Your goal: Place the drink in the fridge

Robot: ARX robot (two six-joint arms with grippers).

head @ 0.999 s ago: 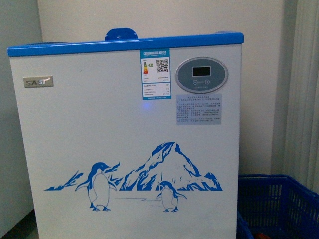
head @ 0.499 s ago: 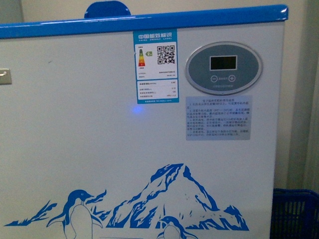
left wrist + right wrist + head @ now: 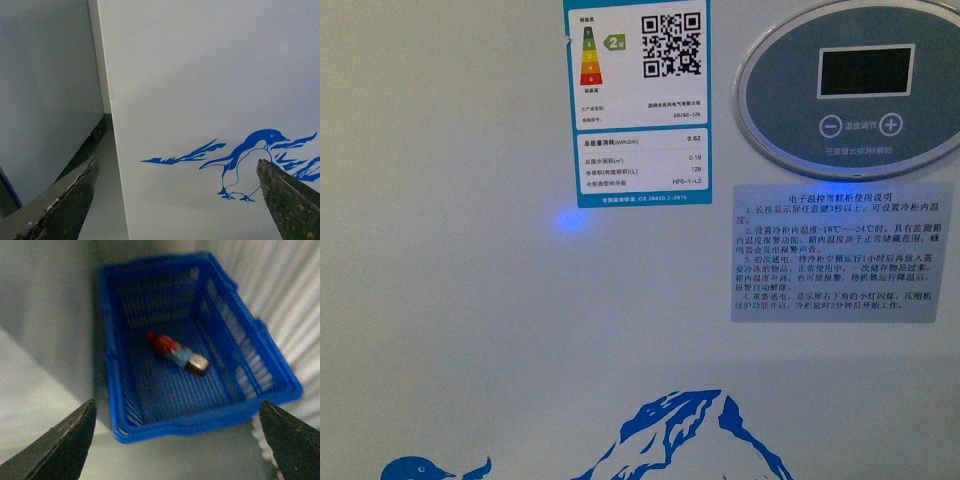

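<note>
My right gripper is to take hold of the bottle by its labelled body (image 3: 175,351) next, to put the bottle in the fridge.
The fridge (image 3: 470,330) fills the front view: its white front wall, an energy label (image 3: 638,100), the oval grey display (image 3: 855,85) and the top of the blue mountain picture (image 3: 695,435). Its lid and rim are out of view. The left wrist view shows the fridge (image 3: 200,75) front with a blue penguin (image 3: 247,165); my left gripper (image 3: 177,192) is open and empty before it. The drink (image 3: 176,352), a bottle with a red cap and dark contents, lies on its side in a blue basket (image 3: 165,430). My right gripper (image 3: 177,440) hangs open above the basket's near rim.
A grey instruction sticker (image 3: 840,250) sits under the display, and a small blue light spot (image 3: 568,220) glows on the fridge front. Left of the fridge a grey wall (image 3: 45,90) leaves a narrow floor gap (image 3: 100,165). A ribbed curtain (image 3: 280,285) hangs beside the basket.
The front view has closed in on the fridge: the blue top rim, most of the penguins and the blue basket have slipped out of the picture, and the label and display now loom large.
</note>
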